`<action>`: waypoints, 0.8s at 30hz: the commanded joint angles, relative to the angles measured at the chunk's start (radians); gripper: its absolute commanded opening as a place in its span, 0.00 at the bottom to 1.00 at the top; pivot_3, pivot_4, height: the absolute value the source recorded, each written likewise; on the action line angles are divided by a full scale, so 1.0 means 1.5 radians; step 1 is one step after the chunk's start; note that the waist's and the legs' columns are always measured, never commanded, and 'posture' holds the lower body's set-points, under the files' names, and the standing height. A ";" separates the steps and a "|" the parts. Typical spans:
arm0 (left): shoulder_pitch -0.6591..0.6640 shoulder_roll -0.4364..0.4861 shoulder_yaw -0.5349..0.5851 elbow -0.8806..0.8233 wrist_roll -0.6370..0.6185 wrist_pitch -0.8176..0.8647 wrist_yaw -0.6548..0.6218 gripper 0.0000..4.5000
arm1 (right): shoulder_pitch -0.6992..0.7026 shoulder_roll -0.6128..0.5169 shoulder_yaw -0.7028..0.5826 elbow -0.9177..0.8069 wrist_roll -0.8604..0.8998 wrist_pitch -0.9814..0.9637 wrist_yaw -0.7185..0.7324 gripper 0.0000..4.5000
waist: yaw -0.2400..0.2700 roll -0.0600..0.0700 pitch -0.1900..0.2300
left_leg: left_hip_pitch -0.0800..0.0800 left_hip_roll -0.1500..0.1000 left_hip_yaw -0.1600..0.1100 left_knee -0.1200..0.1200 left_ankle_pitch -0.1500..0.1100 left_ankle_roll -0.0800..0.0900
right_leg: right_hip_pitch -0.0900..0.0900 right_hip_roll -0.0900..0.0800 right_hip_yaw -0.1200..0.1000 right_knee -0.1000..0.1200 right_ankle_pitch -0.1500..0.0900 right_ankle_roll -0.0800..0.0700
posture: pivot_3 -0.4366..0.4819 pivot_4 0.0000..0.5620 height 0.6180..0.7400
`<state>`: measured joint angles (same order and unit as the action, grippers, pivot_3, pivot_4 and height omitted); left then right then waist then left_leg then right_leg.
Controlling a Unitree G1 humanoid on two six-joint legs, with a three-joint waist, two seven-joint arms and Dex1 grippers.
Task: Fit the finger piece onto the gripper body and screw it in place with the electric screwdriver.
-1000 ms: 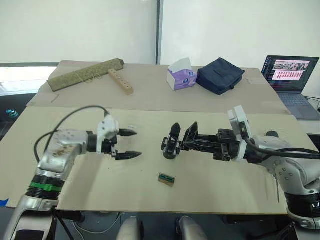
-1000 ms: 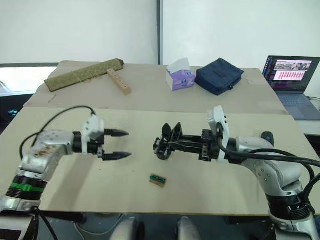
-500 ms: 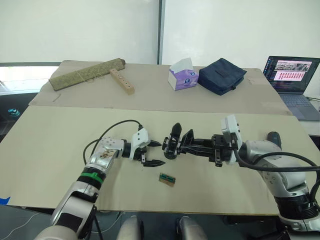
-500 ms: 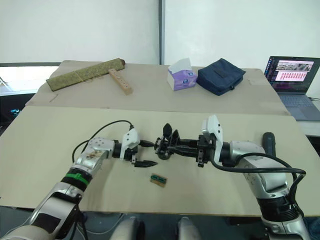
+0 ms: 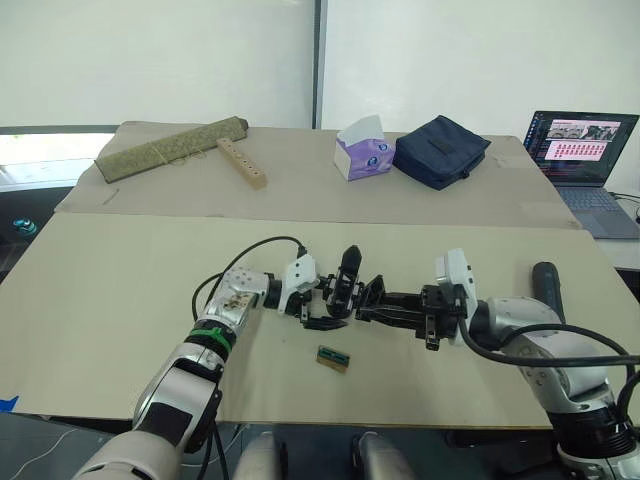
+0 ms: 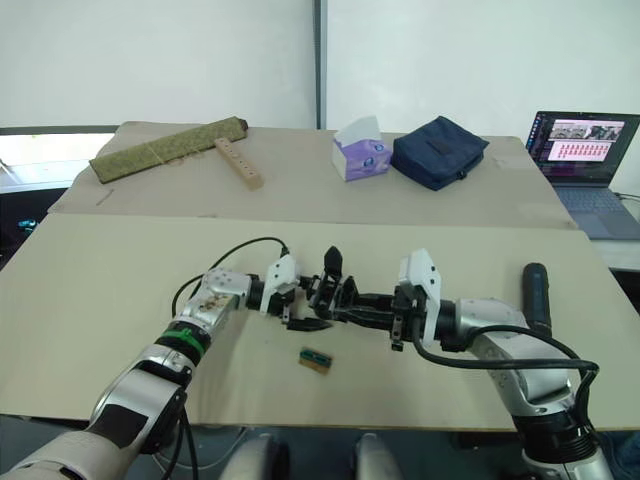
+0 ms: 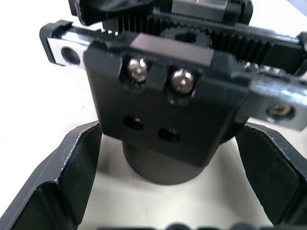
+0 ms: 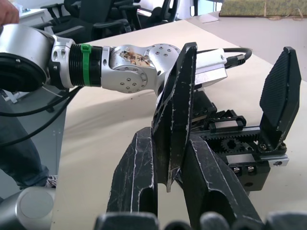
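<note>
My left gripper grabs the gripper body by its round base (image 7: 164,165) next. That keeps the gripper body's toothed rack (image 7: 218,47) free to take the finger piece.
The gripper body (image 7: 158,115), a black block with a toothed rack and a round base, sits at the middle of the table (image 5: 120,300). One black finger (image 8: 280,96) stands up from its rack. My left gripper (image 5: 320,306) is open, and its fingers (image 7: 72,177) stand on either side of the round base. My right gripper (image 8: 169,143) is shut on the finger piece (image 8: 175,105), a black wedge held upright at the rack; whether it is seated I cannot tell. The electric screwdriver (image 5: 548,285) lies on the table to the right of my right arm.
A small green-and-brown block (image 5: 333,357) lies just in front of the gripper body. On the far table are a rolled mat (image 5: 170,148), a wooden strip with holes (image 5: 241,162), a tissue box (image 5: 362,146) and a dark blue bag (image 5: 441,150); a laptop (image 5: 580,150) is on a separate white table to the right.
My left gripper has travelled right across the table and now straddles the gripper body's base. My right gripper has shifted slightly left, keeping its hold.
</note>
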<state>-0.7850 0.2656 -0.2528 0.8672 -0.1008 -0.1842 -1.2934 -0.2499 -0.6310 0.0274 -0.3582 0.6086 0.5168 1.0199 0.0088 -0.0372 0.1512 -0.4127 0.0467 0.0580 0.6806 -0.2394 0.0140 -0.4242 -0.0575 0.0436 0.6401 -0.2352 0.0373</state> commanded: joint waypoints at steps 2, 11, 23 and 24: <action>-0.016 -0.006 0.014 0.017 0.003 -0.021 -0.011 1.00 | -0.014 0.015 0.003 -0.006 -0.009 -0.037 0.005 0.08 | 0.000 0.000 0.000 | 0.000 0.000 0.000 0.000 0.000 0.000 | 0.000 0.000 0.000 0.000 0.000 0.000 | 0.48 0.27 1.00; -0.014 -0.023 0.023 0.026 0.018 -0.023 0.005 0.51 | -0.103 0.078 0.051 0.083 -0.068 -0.080 -0.005 0.08 | 0.000 0.000 0.000 | 0.000 0.000 0.000 0.000 0.000 0.000 | 0.000 0.000 0.000 0.000 0.000 0.000 | 0.48 0.27 1.00; 0.006 -0.017 0.022 0.001 0.033 -0.004 0.024 0.51 | -0.130 0.108 0.097 0.165 -0.159 -0.158 0.009 0.08 | 0.001 0.000 0.000 | 0.001 0.000 0.000 0.001 0.000 0.000 | 0.000 0.000 0.000 0.001 0.000 0.000 | 0.48 0.27 1.00; 0.008 -0.016 0.022 0.000 0.034 -0.003 0.025 0.51 | -0.129 0.108 0.096 0.163 -0.159 -0.158 0.010 0.08 | 0.001 0.000 0.000 | 0.001 0.000 0.000 0.001 0.000 0.000 | 0.000 0.000 0.000 0.001 0.000 0.000 | 0.48 0.27 1.00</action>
<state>-0.7799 0.2364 -0.2161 0.8793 -0.0698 -0.1984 -1.2732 -0.4297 -0.4618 0.1829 -0.0936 0.3701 0.3098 1.0268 0.0104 -0.0371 0.1511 -0.4117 0.0461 0.0577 0.6816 -0.2394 0.0140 -0.4235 -0.0577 0.0433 0.6419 -0.2349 0.0376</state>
